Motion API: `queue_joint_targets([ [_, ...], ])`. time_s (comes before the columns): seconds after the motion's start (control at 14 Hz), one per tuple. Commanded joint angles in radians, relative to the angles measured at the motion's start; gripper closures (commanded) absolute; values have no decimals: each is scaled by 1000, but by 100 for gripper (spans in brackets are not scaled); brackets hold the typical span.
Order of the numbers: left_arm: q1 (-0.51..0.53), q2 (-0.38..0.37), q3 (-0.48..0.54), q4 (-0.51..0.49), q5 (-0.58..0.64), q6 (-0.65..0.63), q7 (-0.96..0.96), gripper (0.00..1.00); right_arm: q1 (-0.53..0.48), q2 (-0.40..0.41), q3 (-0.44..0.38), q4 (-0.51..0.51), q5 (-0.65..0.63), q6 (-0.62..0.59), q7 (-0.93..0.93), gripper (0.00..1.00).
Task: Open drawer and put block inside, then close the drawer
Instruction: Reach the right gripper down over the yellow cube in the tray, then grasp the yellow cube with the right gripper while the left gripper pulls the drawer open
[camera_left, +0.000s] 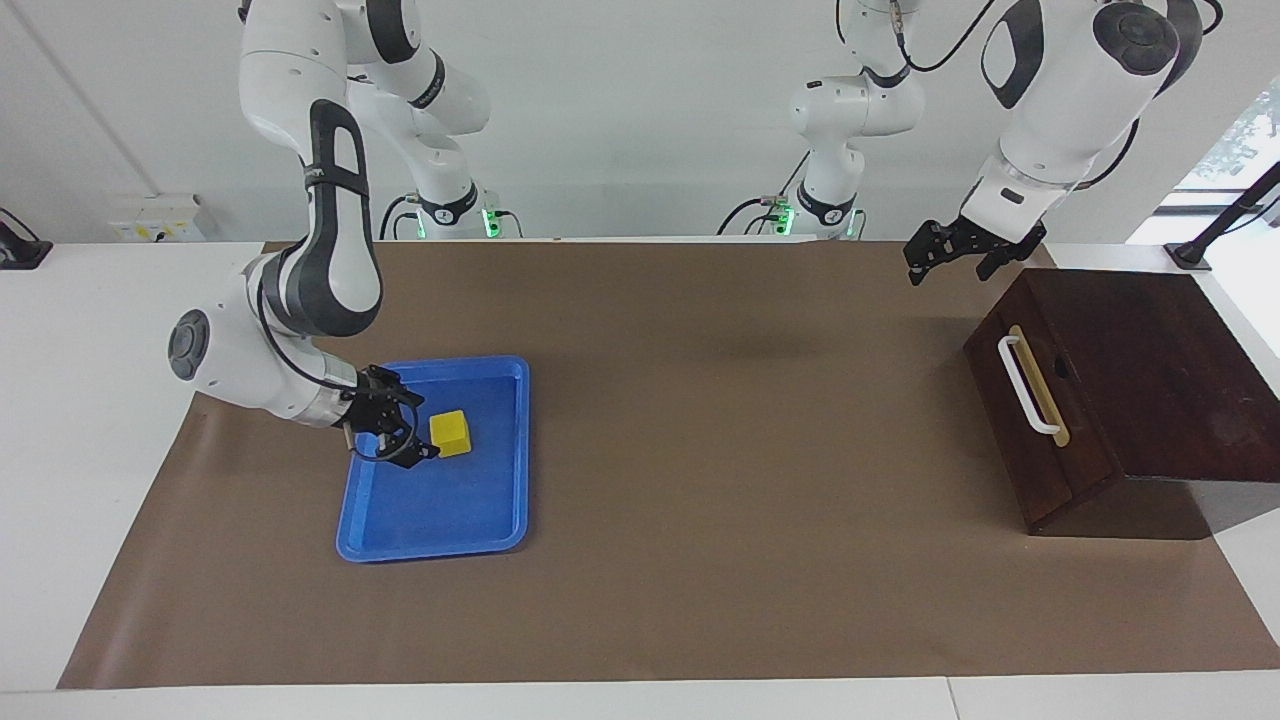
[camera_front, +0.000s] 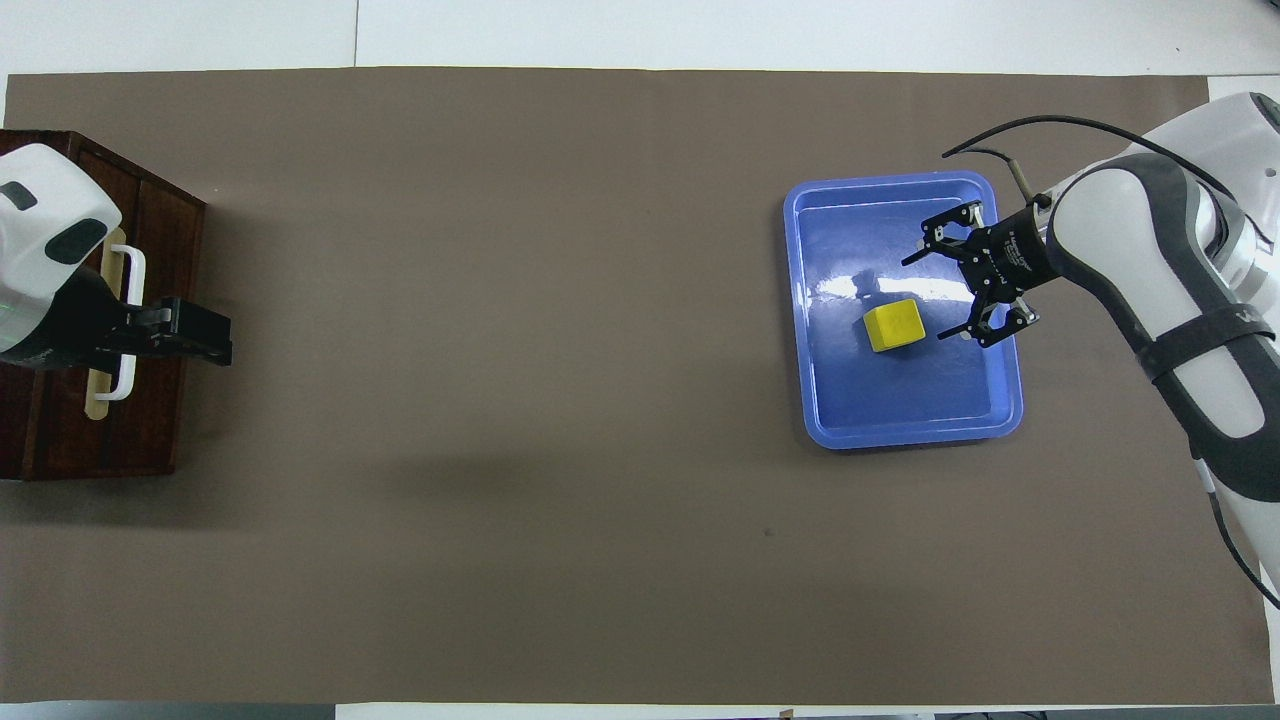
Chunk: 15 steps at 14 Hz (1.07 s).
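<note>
My right gripper grabs the block's opposite sides next, to get the yellow block out of the tray for the drawer (camera_front: 164, 246).
The yellow block (camera_left: 450, 433) lies in the blue tray (camera_left: 470, 520); it also shows in the overhead view (camera_front: 893, 326). My right gripper (camera_left: 410, 422) is open and low in the tray (camera_front: 900, 420), beside the block toward the right arm's end of the table, fingertips close to it but apart from it (camera_front: 927, 298). The drawer (camera_left: 1030, 420) is shut in its dark wooden box (camera_left: 1150, 360), white handle (camera_left: 1022, 383) facing the table's middle. My left gripper (camera_left: 948, 262) is open, up in the air by the box's front corner nearer to the robots; in the overhead view (camera_front: 205, 342) it covers part of the handle (camera_front: 128, 290).
A brown mat (camera_left: 700, 450) covers the table. The box stands at the left arm's end (camera_front: 60, 430), the tray toward the right arm's end. White table edges (camera_left: 80, 400) surround the mat.
</note>
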Motion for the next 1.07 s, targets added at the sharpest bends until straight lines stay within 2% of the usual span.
queue_joint_targets([
  [0.0,-1,-19,1,-20,-4,16,-11,0,-50,24,6,22,76,-48,18,0],
  [0.14,-11,-23,-2,-51,-3,48,-11,0,-53,39,6,18,119,-55,29,0],
  [0.29,-11,-29,-2,-103,13,152,-7,0,-59,45,6,13,121,-69,27,0],
  [0.5,-31,-20,-7,-215,190,281,-7,0,-48,44,6,-25,121,-77,23,0],
  [0.64,-24,13,-7,-267,306,376,-7,0,-51,39,5,-41,119,-77,1,0],
  [0.93,-18,124,-7,-287,506,514,-4,0,-50,28,5,-84,119,-45,-26,0],
  [1.0,-14,127,-7,-293,525,540,-1,0,-50,30,5,-82,119,-40,-28,0],
])
